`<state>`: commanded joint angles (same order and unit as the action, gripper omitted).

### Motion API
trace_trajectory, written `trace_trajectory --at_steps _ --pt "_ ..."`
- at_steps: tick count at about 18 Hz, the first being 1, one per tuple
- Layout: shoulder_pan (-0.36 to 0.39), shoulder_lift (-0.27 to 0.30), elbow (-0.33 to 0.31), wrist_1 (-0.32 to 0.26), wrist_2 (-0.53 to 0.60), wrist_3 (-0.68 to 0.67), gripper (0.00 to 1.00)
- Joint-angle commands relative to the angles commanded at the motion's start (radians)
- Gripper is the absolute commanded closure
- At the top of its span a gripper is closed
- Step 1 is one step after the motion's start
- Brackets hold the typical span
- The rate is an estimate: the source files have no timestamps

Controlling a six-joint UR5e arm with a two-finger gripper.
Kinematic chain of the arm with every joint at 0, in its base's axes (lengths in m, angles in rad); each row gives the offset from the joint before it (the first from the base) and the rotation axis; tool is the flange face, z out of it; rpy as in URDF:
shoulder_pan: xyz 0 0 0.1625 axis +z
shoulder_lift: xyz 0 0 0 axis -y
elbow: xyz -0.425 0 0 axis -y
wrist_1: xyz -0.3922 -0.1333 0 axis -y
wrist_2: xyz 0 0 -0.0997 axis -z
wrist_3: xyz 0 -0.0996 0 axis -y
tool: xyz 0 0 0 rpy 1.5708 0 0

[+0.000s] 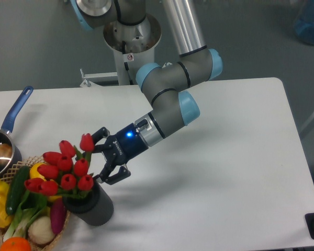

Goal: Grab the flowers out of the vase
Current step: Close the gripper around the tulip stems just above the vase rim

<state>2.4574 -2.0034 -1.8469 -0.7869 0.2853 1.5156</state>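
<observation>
I need to lift the flowers (63, 168) out of the dark grey vase (96, 208), so my gripper should grab them by their green stems next.
The flowers (63, 168), a bunch of red tulips with green leaves, stand in the vase (94, 208), a short dark grey cylinder near the table's front left. The bunch leans to the left, over the basket. My gripper (98, 158) reaches in sideways from the right and is open. Its upper finger is beside the topmost tulip and its lower finger is by the lowest right tulip, just above the vase's mouth. The fingers bracket the right edge of the bunch; I cannot tell whether they touch it. The stems are hidden by the blooms.
A wicker basket (67, 224) of colourful vegetables sits directly left of the vase, touching or nearly so. A steel pan with a blue handle (17, 109) lies at the left edge. The arm's base column (130, 42) stands behind the table.
</observation>
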Motion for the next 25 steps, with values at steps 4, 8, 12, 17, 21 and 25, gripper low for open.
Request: trace_trajectory --at_steps 4,8,12,17,21,25 --pt "0.005 0.003 -0.009 -0.002 0.0 -0.002 0.9" --pt "0.017 0.006 -0.011 -0.002 0.0 -0.008 0.94" --pt "0.028 0.011 -0.015 0.0 -0.002 -0.011 1.0" --pt "0.029 0.04 -0.017 0.0 -0.006 -0.047 1.0" --pt "0.029 0.06 -0.015 0.0 -0.041 -0.075 1.0" --pt "0.029 0.071 -0.014 0.0 -0.057 -0.077 1.0"
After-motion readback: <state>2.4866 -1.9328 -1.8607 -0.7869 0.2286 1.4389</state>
